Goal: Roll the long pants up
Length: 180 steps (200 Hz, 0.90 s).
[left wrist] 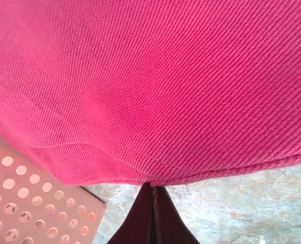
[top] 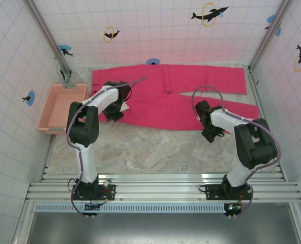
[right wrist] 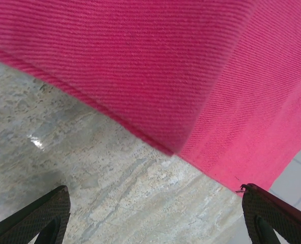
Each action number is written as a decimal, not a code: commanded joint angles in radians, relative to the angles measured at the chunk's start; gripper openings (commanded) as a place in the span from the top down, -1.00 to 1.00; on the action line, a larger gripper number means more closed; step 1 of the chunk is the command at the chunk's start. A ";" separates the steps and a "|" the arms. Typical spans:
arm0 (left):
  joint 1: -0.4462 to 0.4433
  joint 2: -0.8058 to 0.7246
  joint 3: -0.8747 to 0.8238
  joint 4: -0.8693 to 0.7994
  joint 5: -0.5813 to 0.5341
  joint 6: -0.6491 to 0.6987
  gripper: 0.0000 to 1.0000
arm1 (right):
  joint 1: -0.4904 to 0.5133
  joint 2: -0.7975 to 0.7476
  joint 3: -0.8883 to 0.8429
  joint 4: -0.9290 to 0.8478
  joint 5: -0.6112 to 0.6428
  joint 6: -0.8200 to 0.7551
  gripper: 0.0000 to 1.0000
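The robot's right gripper will next grab the long pants' near edge (right wrist: 167, 151) on the lower leg, and then it should fold that leg over the far one.
The long pants (top: 191, 96) lie flat across the far half of the table, bright pink-red, with the waist to the left and both legs running right. My left gripper (top: 115, 114) is at the near left edge of the pants. In the left wrist view its dark fingers are pressed together (left wrist: 153, 185) with the hem of the pants (left wrist: 166, 76) pinched at their tips. My right gripper (top: 211, 134) is at the near edge of the lower leg. It stands open (right wrist: 155, 216) over bare table, with nothing between its fingers and the pants' edge (right wrist: 166, 61) just ahead.
A salmon-pink lattice basket (top: 51, 127) stands at the table's left side, its corner close to the left gripper (left wrist: 28, 203). Bare marbled tabletop (top: 155, 152) stretches between the pants and the aluminium rails (top: 160, 185). Tiled walls close in the sides and the back.
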 commanded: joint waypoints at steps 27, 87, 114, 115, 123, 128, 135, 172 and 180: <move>0.036 -0.052 0.035 -0.039 -0.030 -0.025 1.00 | -0.052 0.082 0.087 0.014 0.051 0.001 -0.68; 0.074 -0.097 0.044 -0.045 -0.030 -0.032 1.00 | -0.104 0.182 0.177 -0.017 0.055 0.002 -0.12; 0.084 -0.117 0.042 -0.043 -0.033 -0.034 1.00 | -0.115 0.165 0.170 -0.023 0.058 0.014 0.62; 0.085 -0.117 0.042 -0.043 -0.033 -0.034 1.00 | -0.115 0.163 0.169 -0.023 0.058 0.014 0.64; 0.086 -0.118 0.044 -0.044 -0.032 -0.034 1.00 | -0.116 0.149 0.163 -0.022 0.066 0.019 0.81; 0.087 -0.118 0.045 -0.044 -0.031 -0.035 1.00 | -0.115 0.140 0.159 -0.023 0.067 0.023 0.91; 0.088 -0.116 0.047 -0.043 -0.029 -0.035 1.00 | -0.115 0.125 0.155 -0.026 0.056 0.022 0.99; 0.090 -0.091 0.023 -0.035 0.024 -0.044 1.00 | -0.114 0.064 0.152 -0.035 0.045 0.010 1.00; 0.088 -0.088 0.010 -0.029 0.027 -0.051 0.60 | -0.115 0.051 0.151 -0.038 0.042 0.010 1.00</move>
